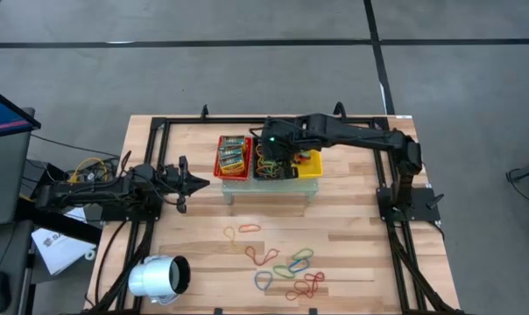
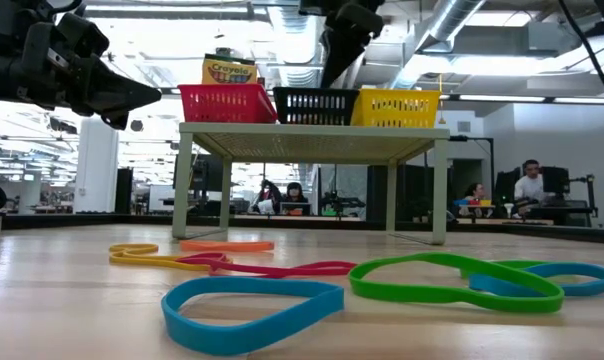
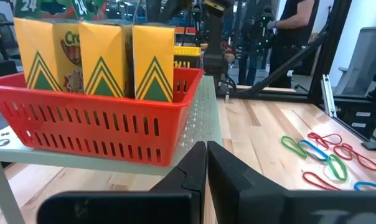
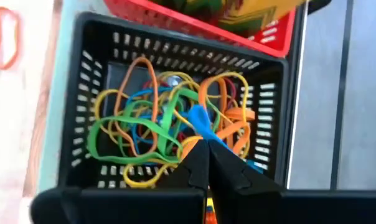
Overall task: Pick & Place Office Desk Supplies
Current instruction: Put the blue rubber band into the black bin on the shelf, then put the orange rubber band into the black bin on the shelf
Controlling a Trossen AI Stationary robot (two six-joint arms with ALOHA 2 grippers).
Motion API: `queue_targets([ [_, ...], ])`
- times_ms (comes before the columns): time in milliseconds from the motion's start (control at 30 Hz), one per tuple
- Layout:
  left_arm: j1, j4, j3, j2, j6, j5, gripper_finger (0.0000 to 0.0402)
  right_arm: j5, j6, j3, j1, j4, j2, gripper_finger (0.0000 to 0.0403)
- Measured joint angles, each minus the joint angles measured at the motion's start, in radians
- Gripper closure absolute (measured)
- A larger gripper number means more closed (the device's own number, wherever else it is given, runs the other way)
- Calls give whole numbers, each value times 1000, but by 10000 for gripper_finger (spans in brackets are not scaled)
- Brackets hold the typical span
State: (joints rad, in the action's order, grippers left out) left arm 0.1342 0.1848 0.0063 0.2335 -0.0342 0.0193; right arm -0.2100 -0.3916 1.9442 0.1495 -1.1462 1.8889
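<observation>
The blue rubber band (image 4: 203, 124) hangs inside the black basket's rim, over the rubber band tangle (image 4: 166, 118), so it is time for my right gripper to open.
Three mesh baskets stand in a row on a small pale stand (image 1: 269, 187): red (image 1: 232, 157), black (image 4: 175, 93) and yellow (image 1: 312, 164). Yellow-green printed packets (image 3: 101, 59) stand upright in the red one. A tangle of coloured rubber bands (image 4: 150, 134) lies in the black one. My right gripper (image 4: 206, 149) hangs over the black basket, shut on a blue rubber band (image 4: 197, 118). More rubber bands (image 1: 286, 267) lie loose on the table's near part. My left gripper (image 3: 205, 149) waits shut at the table's left, level and pointing at the stand. My right gripper pinches the blue rubber band's end (image 4: 200, 127) between its two fingertips. The fingers slant down from above, over the black basket. The band runs out from the fingertips over the tangle. I cannot tell whether its free end rests on the pile.
A large white cylinder (image 1: 159, 278) lies at the near left corner. Black frame rails (image 1: 151, 166) run along the table's edges. Bare wood lies between the stand and the loose bands. People sit at desks in the room beyond.
</observation>
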Motion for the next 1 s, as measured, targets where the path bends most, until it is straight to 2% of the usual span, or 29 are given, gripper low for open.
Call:
queue_targets([
  [167, 0, 0, 0, 5, 0, 0, 394, 0, 24, 0, 4, 1, -1, 388],
  [467, 0, -1, 0, 4, 0, 0, 394, 0, 44, 0, 3, -31, -6, 284],
  [633, 0, -1, 0, 4, 0, 0, 394, -1, 60, 0, 0, -29, -6, 243],
  [800, 0, -1, 0, 1, 0, 0, 394, -1, 88, 0, -26, -29, -6, 226],
  [1000, 0, -7, 0, -13, 0, 0, 394, -5, 77, 0, -65, -30, -6, 227],
])
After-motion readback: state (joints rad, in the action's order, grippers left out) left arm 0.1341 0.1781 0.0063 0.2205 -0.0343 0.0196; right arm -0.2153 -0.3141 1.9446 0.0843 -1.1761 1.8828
